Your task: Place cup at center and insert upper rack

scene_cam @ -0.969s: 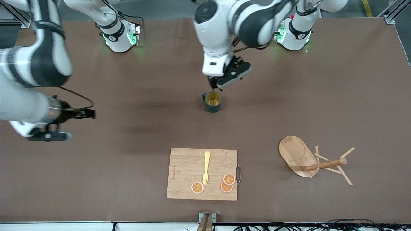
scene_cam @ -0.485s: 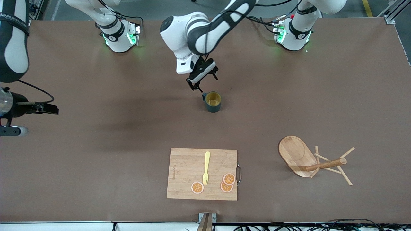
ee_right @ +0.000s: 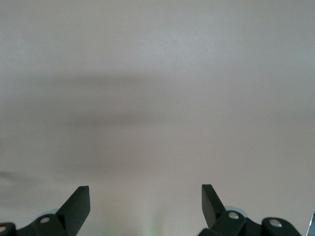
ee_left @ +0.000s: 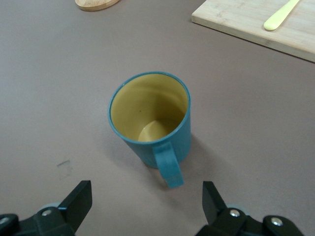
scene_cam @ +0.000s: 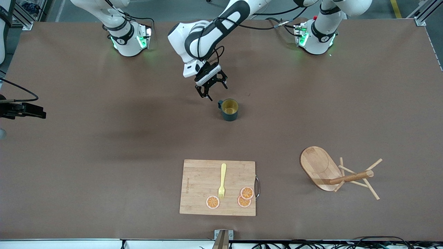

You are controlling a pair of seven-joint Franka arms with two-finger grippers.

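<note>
The dark teal cup is to go on the upper rack (scene_cam: 374,164), so the robot's left gripper needs to grab the cup by its handle (scene_cam: 220,104) next.
The dark teal cup (scene_cam: 229,109) with a yellow inside stands upright near the table's middle, its handle toward the right arm's end. In the left wrist view the cup (ee_left: 147,118) points its handle at the gap between my fingers. My left gripper (scene_cam: 213,91) (ee_left: 146,196) is open and empty, just beside the cup's handle. The wooden mug tree (scene_cam: 320,167) stands upright on its base toward the left arm's end, nearer to the camera than the cup. My right gripper (scene_cam: 34,113) (ee_right: 145,194) is open and empty over bare table at the right arm's end.
A rectangular wooden cutting board (scene_cam: 200,180) lies nearer to the camera than the cup, with a yellow fork (scene_cam: 222,180) and three orange slices (scene_cam: 213,202) on it. The board's corner (ee_left: 236,19) and the fork (ee_left: 280,14) also show in the left wrist view.
My left gripper has come down from over the cup's rim to beside its handle, toward the right arm's end. My right arm has drawn back toward its end of the table.
</note>
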